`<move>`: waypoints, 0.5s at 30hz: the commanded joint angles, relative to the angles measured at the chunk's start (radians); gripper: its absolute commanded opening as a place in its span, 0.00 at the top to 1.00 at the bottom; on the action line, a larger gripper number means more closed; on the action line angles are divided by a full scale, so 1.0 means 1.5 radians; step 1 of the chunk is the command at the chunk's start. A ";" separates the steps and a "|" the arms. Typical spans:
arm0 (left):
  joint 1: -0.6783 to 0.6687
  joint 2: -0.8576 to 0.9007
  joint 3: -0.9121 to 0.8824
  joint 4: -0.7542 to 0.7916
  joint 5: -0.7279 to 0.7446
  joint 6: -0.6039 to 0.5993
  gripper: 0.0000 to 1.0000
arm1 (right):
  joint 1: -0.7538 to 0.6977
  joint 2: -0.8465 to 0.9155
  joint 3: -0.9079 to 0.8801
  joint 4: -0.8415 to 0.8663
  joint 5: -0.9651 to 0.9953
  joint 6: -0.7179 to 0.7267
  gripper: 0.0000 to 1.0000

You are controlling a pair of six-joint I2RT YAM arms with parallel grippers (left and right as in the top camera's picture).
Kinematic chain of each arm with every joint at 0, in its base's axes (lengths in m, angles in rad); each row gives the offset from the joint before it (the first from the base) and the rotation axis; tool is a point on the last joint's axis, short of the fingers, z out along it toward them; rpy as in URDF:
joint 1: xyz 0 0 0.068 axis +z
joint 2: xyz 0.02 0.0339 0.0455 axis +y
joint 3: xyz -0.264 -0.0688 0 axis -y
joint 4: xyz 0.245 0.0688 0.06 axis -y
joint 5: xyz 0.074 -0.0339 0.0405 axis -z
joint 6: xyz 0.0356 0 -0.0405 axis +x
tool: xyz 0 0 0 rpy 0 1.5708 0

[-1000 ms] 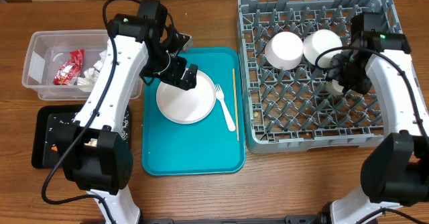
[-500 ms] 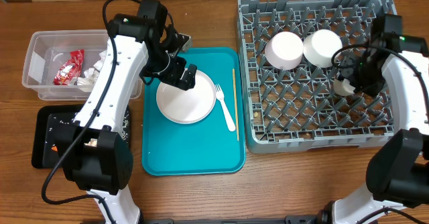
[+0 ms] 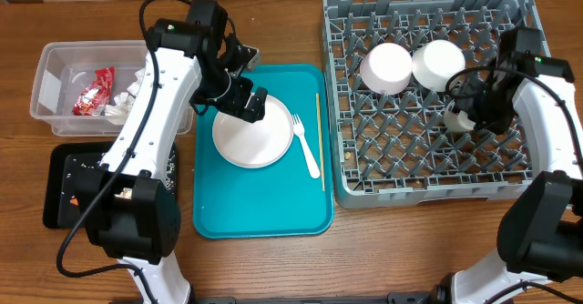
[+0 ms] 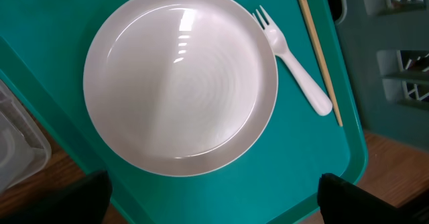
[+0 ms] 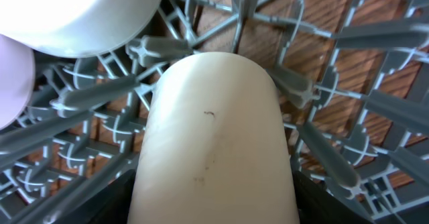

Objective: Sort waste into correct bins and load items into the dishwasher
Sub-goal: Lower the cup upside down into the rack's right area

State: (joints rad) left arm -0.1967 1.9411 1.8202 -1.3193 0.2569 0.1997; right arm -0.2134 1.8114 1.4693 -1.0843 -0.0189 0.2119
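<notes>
The white cup's far end (image 3: pixel 452 119) (image 5: pixel 213 76) is between the grey rack wires, and the cup would rest there if I opened now, so I will open my right gripper.
My right gripper (image 3: pixel 472 111) is shut on the small white cup (image 3: pixel 455 119) low over the grey dish rack (image 3: pixel 419 163). In the right wrist view the cup (image 5: pixel 214 137) fills the space between the fingers (image 5: pixel 214 207) above the lattice. Two white bowls (image 3: pixel 387 67) (image 3: pixel 438 63) sit upturned in the rack. My left gripper (image 3: pixel 248 104) is open and empty just above the white plate (image 4: pixel 181 80) on the teal tray (image 4: pixel 268 177). The white fork (image 4: pixel 295 63) and wooden stick (image 4: pixel 319 56) lie right of the plate.
The clear tub (image 3: pixel 50 76) at the far left holds the red wrapper (image 3: pixel 91 90) and white napkins (image 3: pixel 125 99). The black tray (image 3: pixel 56 181) in front of it holds small scraps. The left arm partly covers both bins.
My right gripper swung right with the cup, then came back a little to the left over the rack. The left arm has not moved.
</notes>
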 commanded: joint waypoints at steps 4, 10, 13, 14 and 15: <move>-0.004 -0.017 0.014 0.000 -0.002 -0.009 0.00 | 0.001 -0.001 -0.008 0.017 -0.001 -0.002 0.54; -0.004 -0.017 0.014 0.000 -0.002 -0.009 0.00 | 0.001 -0.001 -0.008 0.017 -0.001 -0.002 0.47; -0.004 -0.017 0.014 0.000 -0.002 -0.009 0.00 | 0.001 -0.001 -0.008 0.016 -0.001 -0.002 0.47; -0.004 -0.017 0.014 0.000 -0.002 -0.009 0.00 | 0.001 -0.001 -0.008 0.016 -0.002 -0.002 0.46; -0.004 -0.017 0.014 0.000 -0.002 -0.009 0.00 | 0.001 -0.001 -0.008 0.016 -0.001 -0.002 0.44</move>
State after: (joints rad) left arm -0.1967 1.9411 1.8202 -1.3193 0.2569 0.1997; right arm -0.2134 1.8114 1.4628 -1.0653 -0.0189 0.2119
